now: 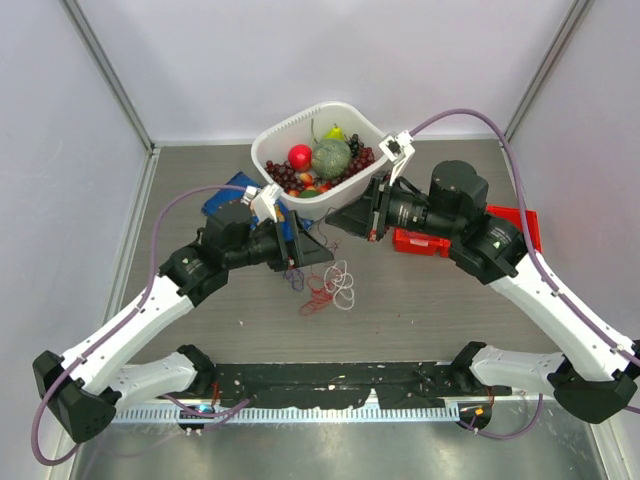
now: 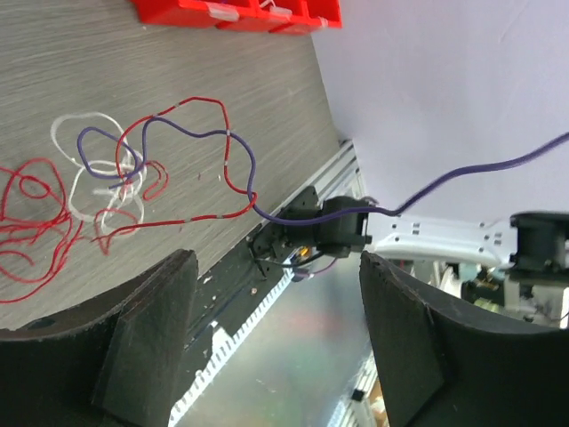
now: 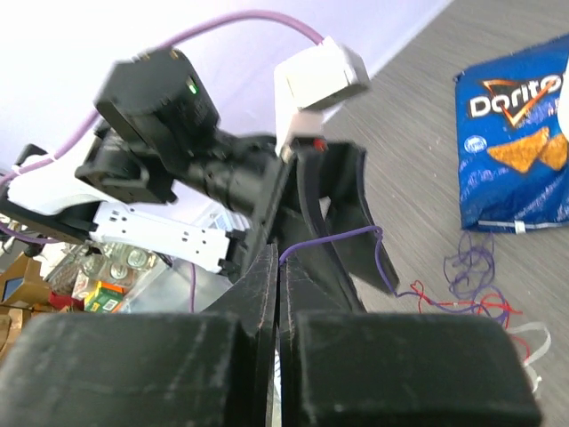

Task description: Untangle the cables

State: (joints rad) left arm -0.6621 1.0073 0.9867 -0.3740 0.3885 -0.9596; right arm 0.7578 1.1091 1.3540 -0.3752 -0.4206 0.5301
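My left gripper is to reach the red cable (image 2: pixel 36 222) and grab it below its loop around the purple cable, so the purple cable stays free to slip out.
The cables (image 1: pixel 330 285) lie in a loose tangle of red, white and purple wires on the grey table, just in front of both grippers. My right gripper (image 1: pixel 342 221) is shut on the end of a purple cable (image 3: pixel 338 238), which runs from its fingertips (image 3: pixel 267 276) down to the tangle (image 3: pixel 471 285). My left gripper (image 1: pixel 316 252) hangs above the tangle, open and empty. In the left wrist view (image 2: pixel 276 267) its jaws stand wide apart, with the red cable (image 2: pixel 36 222), white cable (image 2: pixel 80 178) and purple cable (image 2: pixel 178 133) at upper left.
A white basket (image 1: pixel 300 130) of fruit stands behind the grippers. A blue chip bag (image 1: pixel 225 195) lies to its left, also in the right wrist view (image 3: pixel 516 142). A red box (image 1: pixel 425 243) lies under the right arm. A black rail (image 1: pixel 340 380) runs along the near edge.
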